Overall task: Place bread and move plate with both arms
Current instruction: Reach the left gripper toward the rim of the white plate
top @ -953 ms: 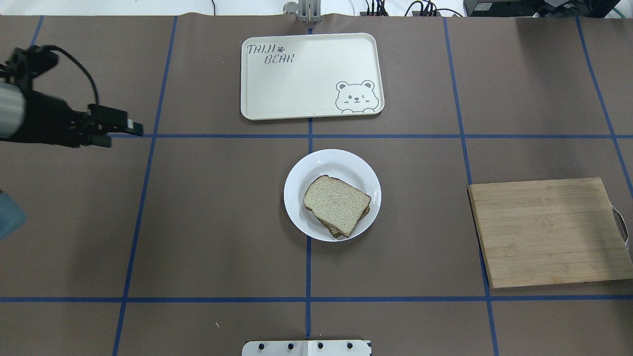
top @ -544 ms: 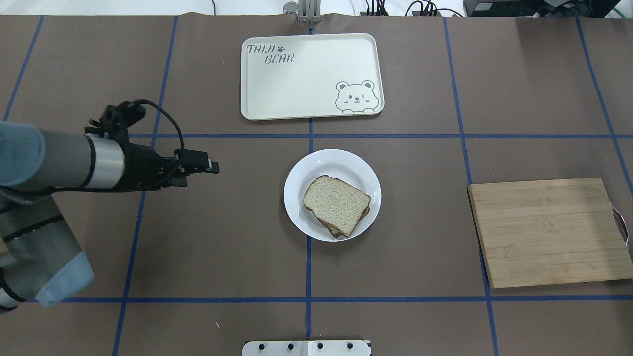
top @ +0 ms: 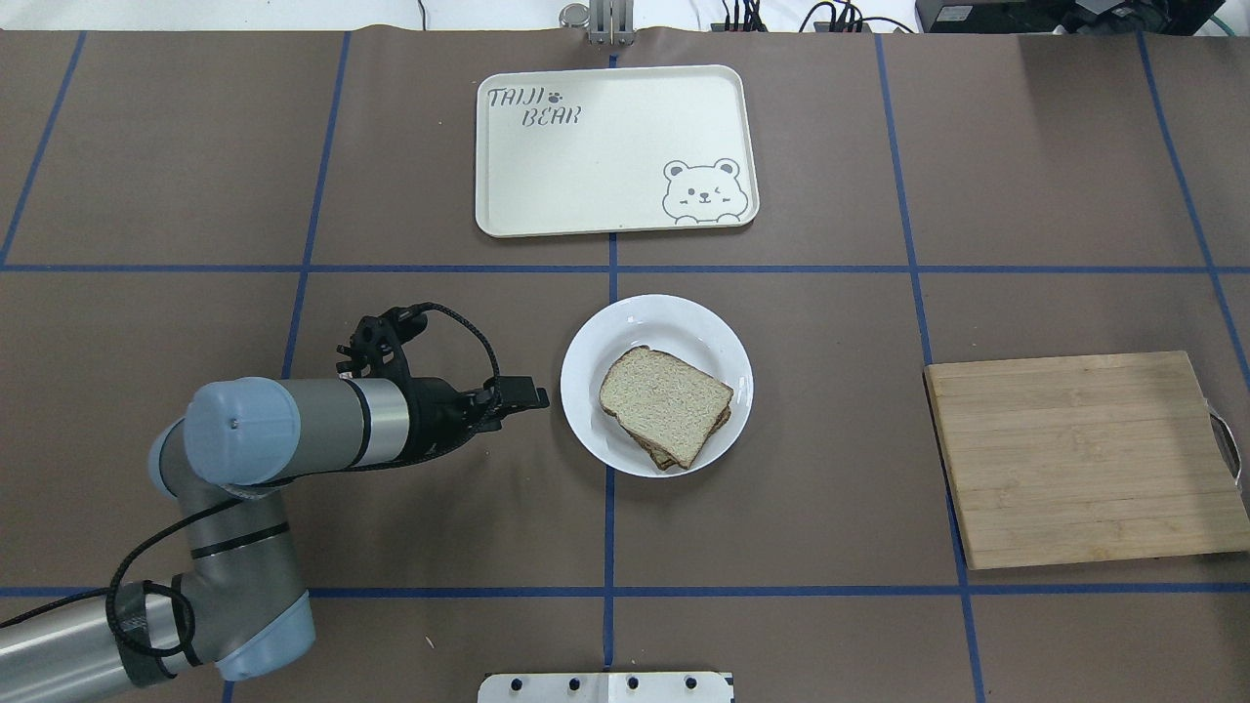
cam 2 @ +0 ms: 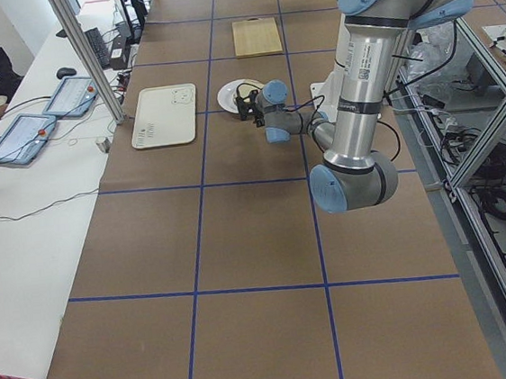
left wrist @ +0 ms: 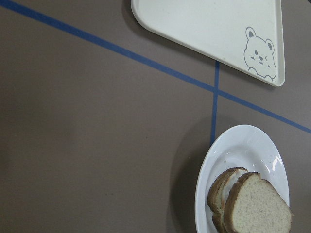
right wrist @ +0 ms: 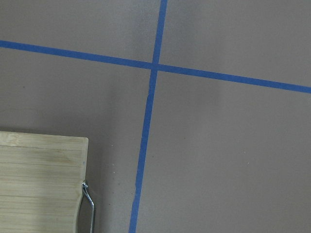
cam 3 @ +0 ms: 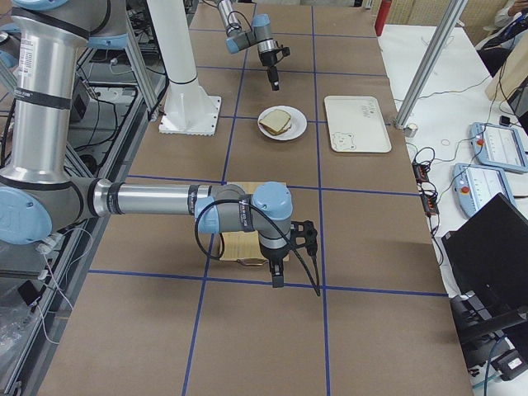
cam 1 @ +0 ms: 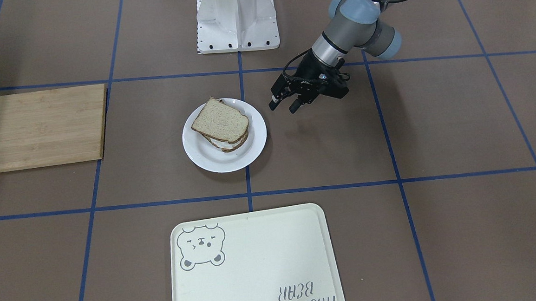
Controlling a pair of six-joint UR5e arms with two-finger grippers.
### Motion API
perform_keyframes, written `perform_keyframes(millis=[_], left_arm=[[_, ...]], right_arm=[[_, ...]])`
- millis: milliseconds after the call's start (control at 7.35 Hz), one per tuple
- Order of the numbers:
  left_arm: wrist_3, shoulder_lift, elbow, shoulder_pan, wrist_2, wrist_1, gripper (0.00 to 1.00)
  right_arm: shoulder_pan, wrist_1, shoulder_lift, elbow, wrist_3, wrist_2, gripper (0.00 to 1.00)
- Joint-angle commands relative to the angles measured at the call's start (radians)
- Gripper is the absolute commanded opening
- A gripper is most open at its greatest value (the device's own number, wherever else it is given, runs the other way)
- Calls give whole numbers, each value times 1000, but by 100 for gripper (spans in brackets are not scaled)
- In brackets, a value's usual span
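Note:
The bread stack covers the middle of the plate, so my left gripper should next grab the plate by its bare rim to move the plate.
A plain slice of bread lies on top of a stack of slices on the round white plate at the table's middle. Something white shows between the slices in the front-facing view, where the bread and plate also appear. My left gripper hovers just left of the plate's rim, empty, fingers apart in the front-facing view. The left wrist view shows the plate and bread at its lower right. My right gripper shows only in the exterior right view, near the cutting board; I cannot tell whether it is open or closed.
A cream tray with a bear drawing lies beyond the plate. A wooden cutting board with a metal handle lies at the right; its corner shows in the right wrist view. Blue tape lines cross the brown table.
My left arm has swung in from the far left edge, rightward and nearer, until its gripper is next to the plate. Plate, bread, tray and board have not moved.

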State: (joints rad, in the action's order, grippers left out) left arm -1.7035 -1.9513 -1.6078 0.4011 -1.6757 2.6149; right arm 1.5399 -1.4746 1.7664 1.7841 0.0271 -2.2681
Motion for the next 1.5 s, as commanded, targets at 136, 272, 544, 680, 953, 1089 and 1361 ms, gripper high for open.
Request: perform_keyframes(millis=[136,272,544,680,953,1089,1361], left_arm=[[-77,-57,106,-16,5,74,50],[-77,-79,132,-18,5,77,39],[-79,-109,152,-28,5,82,37],[-81,-121,154,-28,5,86,36],[-81,-124,158,-30,5,108,33],[-81,-124,166,-30,5,108,33],[-81,-126,178,-36,5,114,33]], right_arm=[[0,0,-1,0,-6,-2,100],[0,0,-2,0,-7,-2,100],[0,0,-1,0,-7,-2,100],[0,0,-1,0,-7,-2,100],[0,0,1,0,-9,-2,100],[0,0,1,0,-9,-2,100],[0,0,2,1,-9,-2,100]])
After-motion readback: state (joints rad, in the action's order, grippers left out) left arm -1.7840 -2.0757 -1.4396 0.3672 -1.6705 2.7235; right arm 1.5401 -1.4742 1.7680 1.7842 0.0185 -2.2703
